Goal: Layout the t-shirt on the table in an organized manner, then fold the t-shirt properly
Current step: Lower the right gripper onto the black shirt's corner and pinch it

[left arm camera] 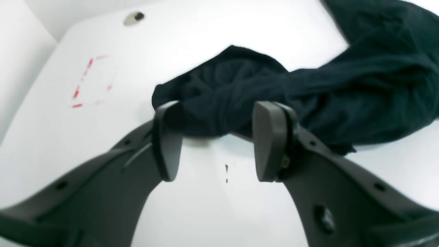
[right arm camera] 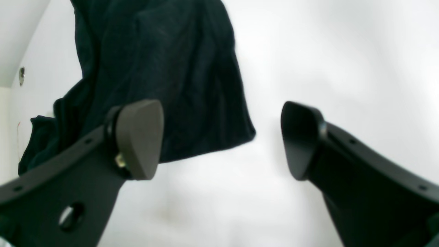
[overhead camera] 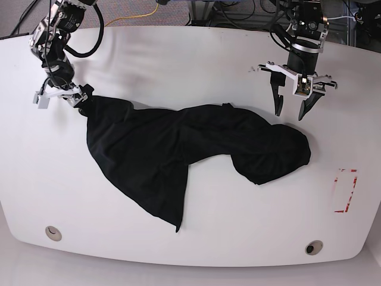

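Note:
My right gripper's fingers are above the corner of the cloth that lies flat on the tabletop. I should lower my right gripper before I close it on the black t-shirt.
The black t-shirt [overhead camera: 178, 155] lies crumpled across the middle of the white table [overhead camera: 196, 65], with one end bunched at the right and a pointed flap toward the front. My left gripper [overhead camera: 290, 113] hangs open just behind the bunched right end [left arm camera: 219, 99], with nothing between its fingers [left arm camera: 271, 140]. My right gripper [overhead camera: 62, 99] stands open at the shirt's far left corner. In the right wrist view one of its fingers [right arm camera: 139, 137] is over the cloth [right arm camera: 164, 75] and the other is over bare table. The right gripper [right arm camera: 219, 140] holds nothing.
A red tape outline [overhead camera: 346, 190] marks the table's right side, near the left gripper [left arm camera: 217, 144] in its wrist view [left arm camera: 91, 82]. Two metal grommets [overhead camera: 52, 232] [overhead camera: 314, 247] sit along the front edge. Cables and equipment crowd the space behind the table's back edge [overhead camera: 178, 12].

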